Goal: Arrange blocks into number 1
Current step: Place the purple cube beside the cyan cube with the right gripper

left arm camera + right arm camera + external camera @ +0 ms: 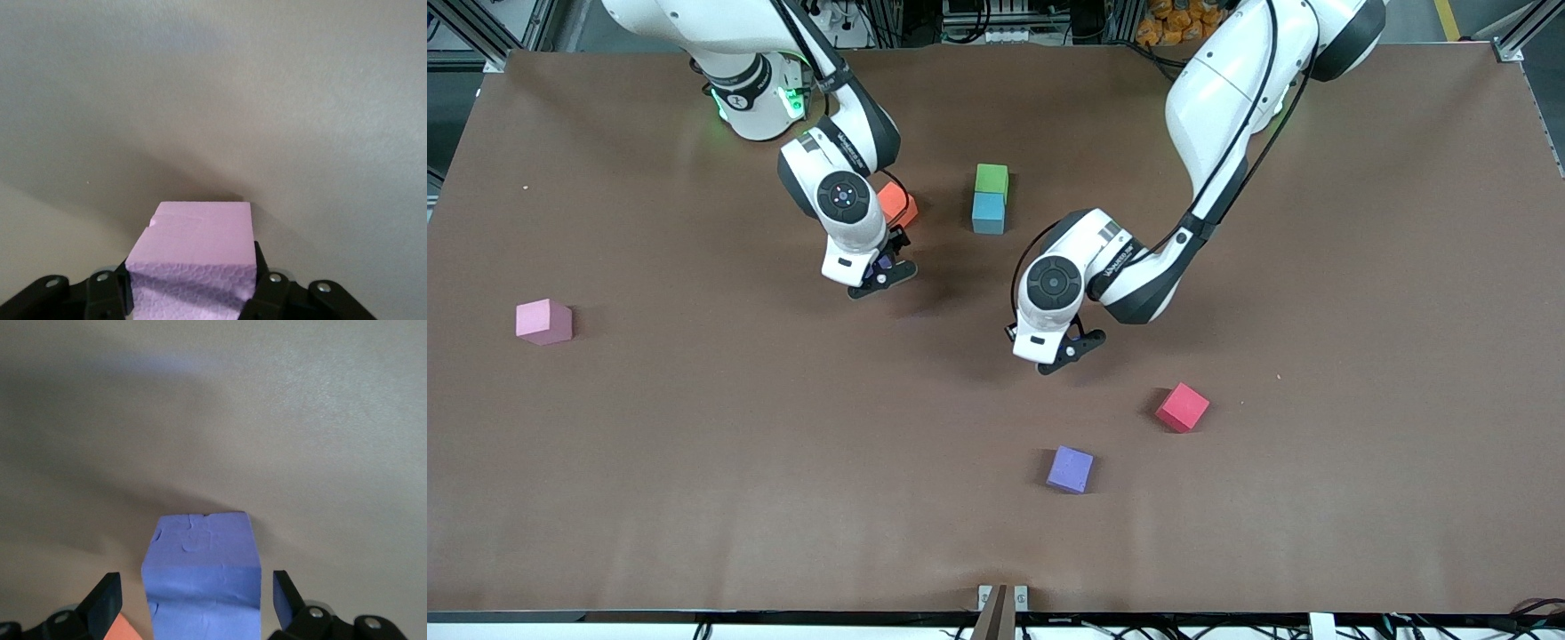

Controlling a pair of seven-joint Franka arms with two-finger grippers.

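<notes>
In the right wrist view my right gripper's fingers stand beside the dark purple block at its upper edge (201,567), so it is time to close on it.
The green block (991,178) and the light blue block (988,213) touch in a short line at mid-table, the blue one nearer the camera. My right gripper (882,271) (197,600) is open, low over the table, and the dark purple block (200,547) stands between its fingers with a gap on each side. The orange block (898,204) (123,630) lies close beside it. The pink block (543,321) sits alone toward the right arm's end. My left gripper (1069,351) (193,283) is shut on a pale pinkish-lilac cube (200,233), which is hidden in the front view.
A red cube (1183,407) and a lavender cube (1070,468) lie on the brown table (694,462), nearer the camera than the left gripper.
</notes>
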